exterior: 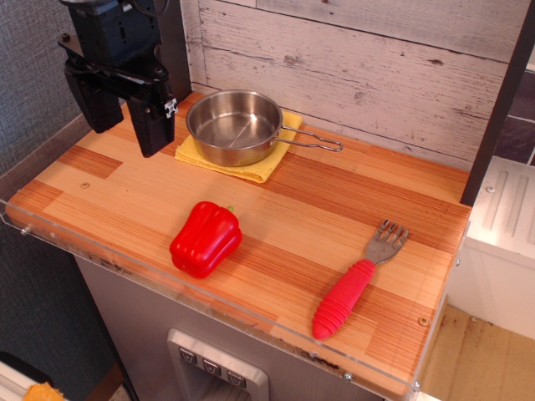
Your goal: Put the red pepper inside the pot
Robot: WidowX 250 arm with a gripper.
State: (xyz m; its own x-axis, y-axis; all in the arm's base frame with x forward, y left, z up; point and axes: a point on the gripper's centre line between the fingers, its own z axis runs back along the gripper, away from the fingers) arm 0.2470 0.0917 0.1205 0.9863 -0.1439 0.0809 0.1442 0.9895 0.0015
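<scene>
My gripper is about to grab the red pepper by its two plump sides next, to put the pepper inside the pot.
The red pepper lies on its side on the wooden tabletop, near the front edge, its green stem barely showing at the back. The pot is an empty steel pan with a wire loop handle pointing right; it sits on a yellow cloth at the back of the table. My gripper hangs at the back left, above the table, left of the pot and well behind the pepper. Its two black fingers stand apart with nothing between them.
A fork with a ribbed red handle lies at the front right. A whitewashed plank wall backs the table. A clear plastic lip runs along the front edge. A dark post stands at the right.
</scene>
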